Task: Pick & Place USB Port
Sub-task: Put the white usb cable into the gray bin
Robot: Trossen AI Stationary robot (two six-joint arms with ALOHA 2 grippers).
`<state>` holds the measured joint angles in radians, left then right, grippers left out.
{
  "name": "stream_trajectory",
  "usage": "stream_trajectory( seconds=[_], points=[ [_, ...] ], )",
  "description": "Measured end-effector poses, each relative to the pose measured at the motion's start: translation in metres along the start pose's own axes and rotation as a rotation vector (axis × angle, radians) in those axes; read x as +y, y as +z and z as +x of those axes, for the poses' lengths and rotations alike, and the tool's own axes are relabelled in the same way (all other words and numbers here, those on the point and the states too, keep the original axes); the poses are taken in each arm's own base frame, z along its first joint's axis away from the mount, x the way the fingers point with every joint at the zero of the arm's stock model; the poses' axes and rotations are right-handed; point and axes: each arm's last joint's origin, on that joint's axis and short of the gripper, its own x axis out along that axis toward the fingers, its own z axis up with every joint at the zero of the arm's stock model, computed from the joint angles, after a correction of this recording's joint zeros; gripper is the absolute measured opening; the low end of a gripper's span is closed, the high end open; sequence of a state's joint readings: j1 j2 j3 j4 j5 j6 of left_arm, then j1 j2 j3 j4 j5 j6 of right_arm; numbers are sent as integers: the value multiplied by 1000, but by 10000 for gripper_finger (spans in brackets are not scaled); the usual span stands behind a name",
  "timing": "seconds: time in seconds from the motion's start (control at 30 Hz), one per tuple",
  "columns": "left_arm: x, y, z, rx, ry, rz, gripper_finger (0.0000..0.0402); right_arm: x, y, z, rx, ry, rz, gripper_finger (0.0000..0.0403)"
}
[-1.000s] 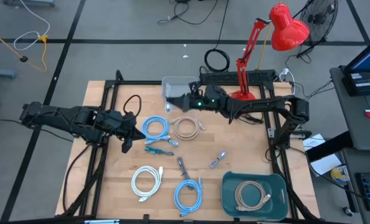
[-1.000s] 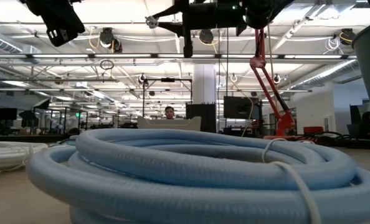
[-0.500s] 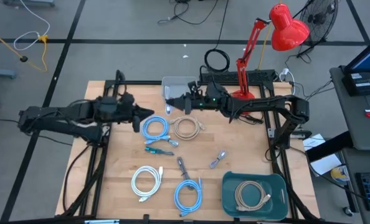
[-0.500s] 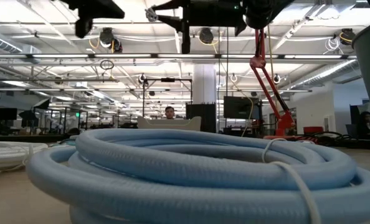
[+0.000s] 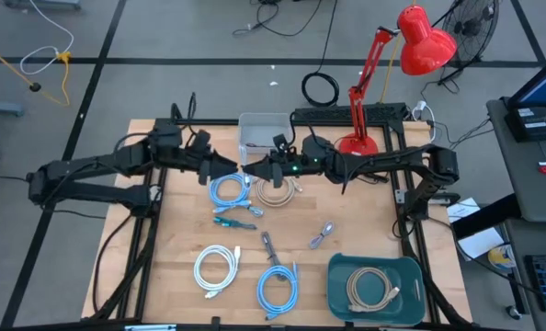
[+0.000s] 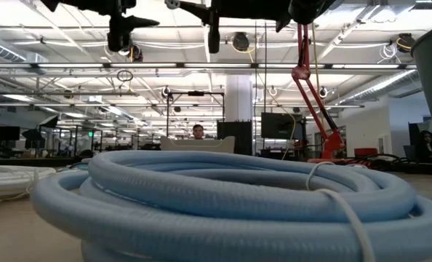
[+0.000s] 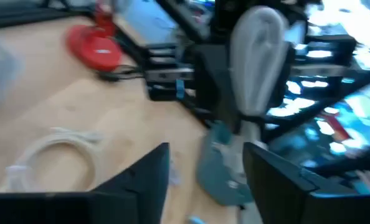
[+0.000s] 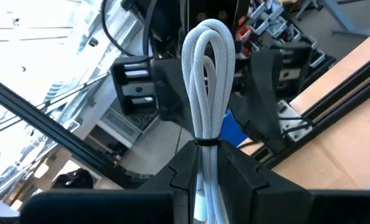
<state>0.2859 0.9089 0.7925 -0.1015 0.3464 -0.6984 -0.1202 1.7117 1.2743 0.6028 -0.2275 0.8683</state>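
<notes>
My left gripper reaches the white cable bundle next and grabs it by its banded middle [image 7: 252, 121] to place the cable in the clear bin.
A white cable, folded into a narrow bundle [image 8: 205, 68] and tied with a dark band, is held above the table's far middle by my right gripper [image 8: 208, 177], which is shut on it. My left gripper [image 7: 205, 180] faces it from the table's left. Its fingers are open, and the bundle [image 7: 257, 56] stands just beyond their tips. In the high view the two grippers [image 5: 222, 171] [image 5: 257, 170] nearly meet over a blue coil [image 5: 229, 190] and a beige coil [image 5: 275, 190] that lie flat on the wood. My right gripper pinches the bundle between its two fingers just below the dark band [image 8: 207, 155]. The looped end [image 8: 207, 37] sticks out to one side, crosswise to the fingers. The fingers come roughly level from the table's right. The bundle is lifted clear of the table.
A clear bin [image 5: 262, 127] stands at the far edge behind the grippers. A teal tray [image 5: 339, 276] holding a beige coil sits at the near right. A white coil [image 5: 218, 268], a blue coil [image 5: 278, 287] and small connectors [image 5: 321, 235] lie near the front. A red lamp [image 5: 360, 138] stands at the far right.
My left gripper has swung from the table's left toward the far edge and right, up to the right gripper. My right gripper has come a little toward the near edge with the white bundle still in its fingers.
</notes>
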Motion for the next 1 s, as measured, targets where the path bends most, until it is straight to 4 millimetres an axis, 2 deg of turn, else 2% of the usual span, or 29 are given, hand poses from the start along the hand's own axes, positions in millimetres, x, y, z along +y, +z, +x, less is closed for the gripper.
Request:
stream_trajectory(
  seconds=[0.1, 0.2, 0.57, 1.0],
  points=[
    [-5, 4, 0, -26, -65, 24, 232, -1, -2, 0, 1, -26, 3, 43],
    [-9, 7, 0, -70, -86, 40, 228, -1, -3, 1, -9, -41, 8, 43],
    [-8, 8, 3, -106, -54, 72, 171, 0, -7, 1, -14, -72, 17, 43],
    [6, 8, 28, -80, -42, 61, 161, 1, -8, 2, -9, -68, 19, 43]
  ],
)
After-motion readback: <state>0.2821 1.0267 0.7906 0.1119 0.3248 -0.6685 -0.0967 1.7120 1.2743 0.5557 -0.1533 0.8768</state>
